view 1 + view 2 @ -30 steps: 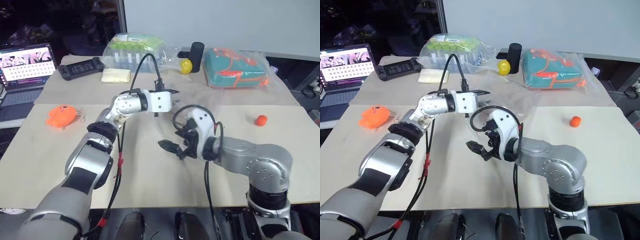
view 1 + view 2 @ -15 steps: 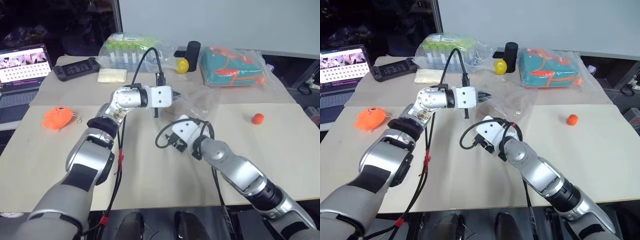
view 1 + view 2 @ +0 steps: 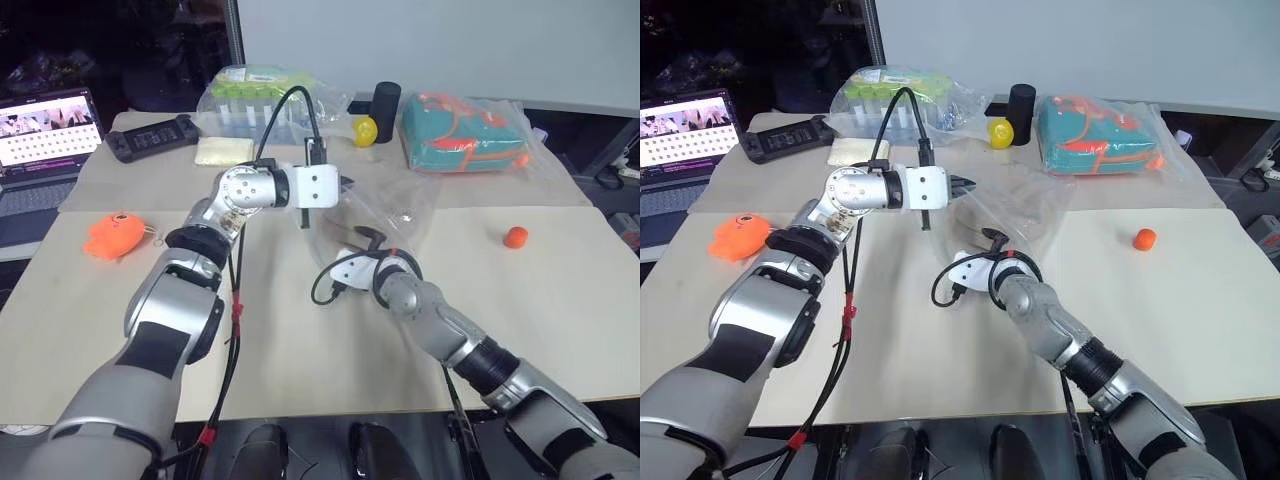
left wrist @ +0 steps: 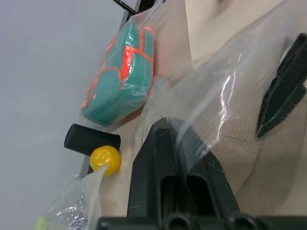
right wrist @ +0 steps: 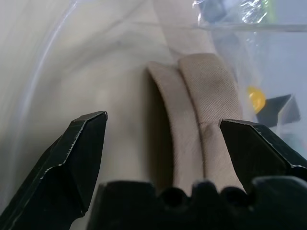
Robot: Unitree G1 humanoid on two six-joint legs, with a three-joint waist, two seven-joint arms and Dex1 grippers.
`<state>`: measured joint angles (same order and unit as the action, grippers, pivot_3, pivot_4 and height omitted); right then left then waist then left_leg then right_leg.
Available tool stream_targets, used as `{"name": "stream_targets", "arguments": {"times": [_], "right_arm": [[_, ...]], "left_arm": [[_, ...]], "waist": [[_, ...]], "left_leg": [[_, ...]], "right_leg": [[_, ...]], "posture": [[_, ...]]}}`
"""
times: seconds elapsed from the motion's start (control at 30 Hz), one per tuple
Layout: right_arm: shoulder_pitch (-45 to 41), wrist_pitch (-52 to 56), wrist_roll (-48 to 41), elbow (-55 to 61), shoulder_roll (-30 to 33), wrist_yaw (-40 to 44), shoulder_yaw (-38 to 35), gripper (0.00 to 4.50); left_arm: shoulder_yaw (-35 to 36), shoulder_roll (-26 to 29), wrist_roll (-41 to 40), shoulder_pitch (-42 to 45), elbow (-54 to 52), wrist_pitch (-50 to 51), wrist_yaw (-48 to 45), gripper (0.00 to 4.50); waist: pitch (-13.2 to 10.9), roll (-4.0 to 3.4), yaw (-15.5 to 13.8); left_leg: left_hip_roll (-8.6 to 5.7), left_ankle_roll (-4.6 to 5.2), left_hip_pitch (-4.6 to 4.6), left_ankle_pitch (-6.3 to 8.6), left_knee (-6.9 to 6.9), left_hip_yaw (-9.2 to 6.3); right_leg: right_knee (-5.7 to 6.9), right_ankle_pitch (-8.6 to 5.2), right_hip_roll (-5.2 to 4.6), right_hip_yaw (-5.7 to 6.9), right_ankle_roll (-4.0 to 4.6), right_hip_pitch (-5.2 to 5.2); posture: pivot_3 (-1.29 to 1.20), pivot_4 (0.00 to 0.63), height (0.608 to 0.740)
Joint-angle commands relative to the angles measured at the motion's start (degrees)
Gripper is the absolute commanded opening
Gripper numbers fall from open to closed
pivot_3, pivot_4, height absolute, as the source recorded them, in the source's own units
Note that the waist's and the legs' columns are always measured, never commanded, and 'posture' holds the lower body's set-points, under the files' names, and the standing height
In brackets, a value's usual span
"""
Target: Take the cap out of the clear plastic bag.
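Observation:
My right gripper grabs the cap by its stitched edge (image 5: pixel 199 120) next, to work it further into the clear plastic bag (image 5: pixel 36 76).
The clear plastic bag (image 3: pixel 388 205) lies crinkled at the table's middle, its near edge lifted. My left gripper (image 3: pixel 345 186) is shut on that edge of film, which wraps over its fingers (image 4: pixel 168 158). Inside the bag lies the cap (image 5: pixel 201 110), beige fabric folded into two thick ridges. My right gripper (image 3: pixel 366 238) is just below the left one at the bag's mouth, pointing in. It is open, its fingertips (image 5: pixel 88 127) spread wide to either side of the cap without touching it. One right finger (image 4: pixel 283 91) shows through the film in the left wrist view.
At the back stand a bag of green-topped tubes (image 3: pixel 265 95), a yellow ball (image 3: pixel 367 130), a black cylinder (image 3: pixel 386 100) and a bagged teal-and-orange item (image 3: pixel 465 135). An orange toy (image 3: pixel 118 232), a laptop (image 3: pixel 45 130) and a controller (image 3: pixel 160 135) are on the left, a small orange-red cap (image 3: pixel 516 237) on the right.
My right arm has rolled its wrist over and reached forward and down, bringing its gripper to the bag's mouth. The left gripper has closed on the bag's edge.

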<state>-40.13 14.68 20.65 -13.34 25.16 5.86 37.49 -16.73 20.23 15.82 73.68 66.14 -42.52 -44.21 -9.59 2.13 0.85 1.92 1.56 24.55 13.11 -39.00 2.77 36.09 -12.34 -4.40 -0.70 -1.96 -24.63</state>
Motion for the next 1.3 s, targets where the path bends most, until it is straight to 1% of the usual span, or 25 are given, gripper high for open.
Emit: {"name": "stream_targets", "arguments": {"times": [0.03,0.1,0.17,0.2,0.3,0.37,0.4,0.47,0.57,0.7,0.77,0.9,1.0,1.17,1.23,1.3], "right_arm": [[-0.76,-3.91,2.08,-5.74,-1.73,-1.69,-2.97,3.46],[-0.36,-4.98,2.40,-6.43,-2.55,-1.34,-4.32,2.82],[0.19,-5.30,2.94,-5.70,-2.97,-0.88,-5.61,2.06],[0.44,-5.28,3.34,-5.18,-3.02,-0.61,-6.09,1.81],[1.43,-4.96,4.24,-3.83,-3.24,0.06,-7.67,0.69],[1.89,-4.45,5.01,-2.42,-3.26,0.47,-8.72,0.18],[2.13,-4.17,5.40,-1.59,-3.32,0.79,-9.29,0.04],[2.57,-3.38,5.69,0.37,-3.55,2.02,-10.39,0.04],[4.28,0.61,1.98,7.79,-4.53,8.05,-13.25,0.04],[7.18,14.05,-4.11,23.17,-4.80,19.64,-17.30,0.04],[7.97,20.77,-7.06,29.31,-5.22,23.24,-19.36,0.04],[8.28,36.62,-15.84,42.01,-6.07,30.19,-23.68,0.04],[7.88,45.59,-21.82,50.40,-4.23,34.58,-26.32,0.04],[5.08,55.27,-28.71,56.41,-0.24,37.55,-32.44,0.04],[5.24,57.47,-33.39,60.30,4.10,41.50,-35.30,0.04],[5.69,58.50,-36.09,62.19,7.59,43.20,-36.28,0.04]], "left_arm": [[0.86,0.94,-0.37,0.00,-1.89,-0.14,0.09,0.00],[0.93,1.17,-0.48,-0.40,-2.18,-0.09,0.04,0.00],[0.96,1.42,-0.43,-0.68,-2.27,0.00,0.21,0.00],[0.94,1.53,-0.33,-0.78,-2.25,0.02,0.36,0.00],[0.89,1.61,-0.17,-1.17,-2.38,0.19,0.82,0.00],[0.77,1.53,-0.13,-1.76,-2.67,0.04,0.92,0.00],[0.69,1.45,-0.11,-2.08,-2.80,-0.02,0.94,0.00],[0.58,1.24,-0.09,-2.47,-2.97,0.03,1.01,0.00],[0.42,0.67,0.02,-2.91,-3.12,0.14,1.30,0.00],[-0.06,-0.64,0.56,-2.80,-2.47,0.00,2.15,0.00],[-0.19,-1.23,0.73,-2.68,-2.13,0.02,2.51,0.00],[-0.38,-2.39,1.16,-2.61,-1.86,-0.13,2.67,0.00],[-0.30,-2.93,1.31,-2.62,-1.84,-0.23,2.76,0.00],[-0.15,-2.71,1.35,-3.12,-1.82,-0.50,2.57,0.00],[0.01,-2.01,1.18,-3.65,-2.02,-0.48,2.11,0.00],[0.21,-1.42,0.96,-4.01,-2.20,-0.36,1.60,0.00]], "waist": [[0.00,0.00,0.01],[0.00,0.00,0.00],[0.00,0.00,0.00],[0.00,0.00,0.00],[0.00,-0.01,-0.01],[0.01,-0.01,-0.02],[0.01,-0.01,-0.03],[0.01,-0.01,-0.02],[0.01,-0.01,-0.04],[0.01,-0.01,-0.13],[0.01,-0.01,-0.19],[0.01,-0.01,-0.24],[0.01,-0.02,-0.42],[0.01,-0.02,-0.70],[0.01,-0.02,-0.81],[0.01,-0.02,-0.93]], "left_leg": [[0.00,0.00,-0.01,0.00,0.00,0.00],[0.00,0.00,-0.01,0.00,0.01,0.01],[0.00,0.00,-0.01,0.00,0.00,0.02],[0.00,0.00,-0.01,0.00,0.00,0.02],[0.00,-0.01,-0.02,0.00,0.00,0.02],[0.00,-0.01,-0.03,0.00,0.00,0.02],[0.00,-0.01,-0.04,0.00,0.00,0.02],[0.00,0.00,-0.11,0.00,0.01,0.02],[0.01,0.00,-0.14,0.00,0.01,0.02],[0.00,0.00,-0.14,0.00,0.00,0.00],[0.00,0.00,-0.15,0.00,0.00,-0.03],[0.00,0.00,-0.18,0.00,-0.01,-0.03],[0.00,0.00,-0.19,0.00,0.00,-0.04],[-0.01,0.00,-0.18,0.00,-0.01,-0.05],[-0.01,0.00,-0.19,0.00,-0.01,-0.06],[-0.03,0.01,-0.16,0.01,0.01,-0.09]], "right_leg": [[0.01,0.00,0.00,0.00,0.00,0.00],[0.01,0.00,0.00,-0.01,0.00,0.00],[0.02,0.00,-0.01,-0.02,0.00,0.00],[0.03,0.00,-0.01,-0.02,0.00,0.00],[0.06,0.00,0.00,-0.02,0.00,0.00],[0.06,0.00,0.00,-0.02,0.00,0.00],[0.06,0.00,0.00,-0.02,0.00,0.02],[0.06,0.00,0.00,-0.02,0.00,0.07],[0.06,0.00,0.01,-0.02,0.00,0.10],[0.05,0.00,0.00,-0.01,0.00,0.16],[0.05,0.00,0.00,0.01,0.00,0.18],[0.06,0.00,0.00,0.02,0.00,0.21],[0.06,0.00,-0.01,0.03,0.00,0.22],[0.06,0.00,-0.02,0.04,0.00,0.21],[0.06,0.00,-0.01,0.04,0.00,0.22],[0.03,0.00,-0.02,0.05,0.00,0.21]], "posture": [[0.00,0.150,0.740],[0.00,0.150,0.740],[0.00,0.150,0.740],[0.00,0.150,0.740],[0.00,0.150,0.740],[0.00,0.150,0.740],[0.00,0.150,0.740],[0.00,0.150,0.740],[0.00,0.150,0.740],[0.00,0.150,0.740],[0.00,0.150,0.740],[0.00,0.150,0.740],[0.00,0.150,0.740],[0.00,0.150,0.740],[0.00,0.150,0.740],[0.00,0.150,0.740]]}}
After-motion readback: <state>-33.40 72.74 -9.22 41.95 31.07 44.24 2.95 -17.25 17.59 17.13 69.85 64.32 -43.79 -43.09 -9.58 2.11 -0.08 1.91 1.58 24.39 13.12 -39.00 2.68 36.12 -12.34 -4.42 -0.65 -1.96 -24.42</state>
